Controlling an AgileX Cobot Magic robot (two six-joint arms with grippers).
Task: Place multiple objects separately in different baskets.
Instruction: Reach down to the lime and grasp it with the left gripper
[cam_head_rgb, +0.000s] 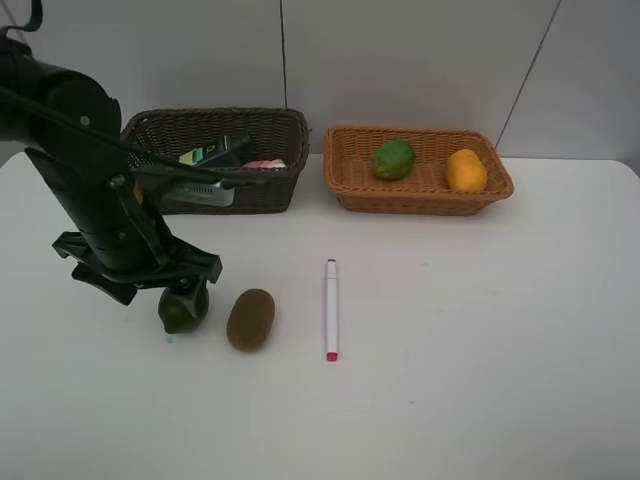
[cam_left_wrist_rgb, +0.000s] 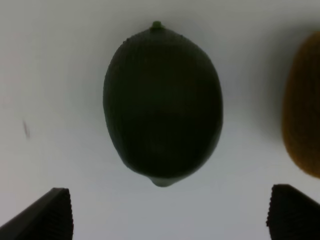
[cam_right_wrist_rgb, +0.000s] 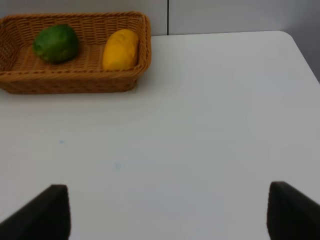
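Observation:
My left gripper's fingers still stop short of the fruit, so it is too early to close. The gripper should move down about 5 cm toward the dark green fruit (cam_head_rgb: 183, 310) first.
My left gripper (cam_head_rgb: 186, 290) hangs open just above a dark green round fruit (cam_head_rgb: 183, 310) on the white table. In the left wrist view its fingertips (cam_left_wrist_rgb: 52, 215) stand wide apart, the fruit (cam_left_wrist_rgb: 162, 105) lying just beyond them, untouched. A brown kiwi (cam_head_rgb: 250, 319) lies right of it, then a white-pink marker (cam_head_rgb: 331, 305). The dark brown basket (cam_head_rgb: 255, 190) holds a dark green bottle (cam_head_rgb: 207, 154) and a pink bottle (cam_head_rgb: 265, 163). The light basket (cam_head_rgb: 420, 203) holds a green fruit (cam_head_rgb: 394, 159) and an orange mango (cam_head_rgb: 466, 170). My right gripper (cam_right_wrist_rgb: 169, 212) is open over bare table, away from the baskets.
The left arm (cam_head_rgb: 90, 190) leans across the front of the dark basket. Both baskets stand at the back against a grey wall. In the right wrist view the light basket (cam_right_wrist_rgb: 75, 82) sits far ahead, near the table's back edge.

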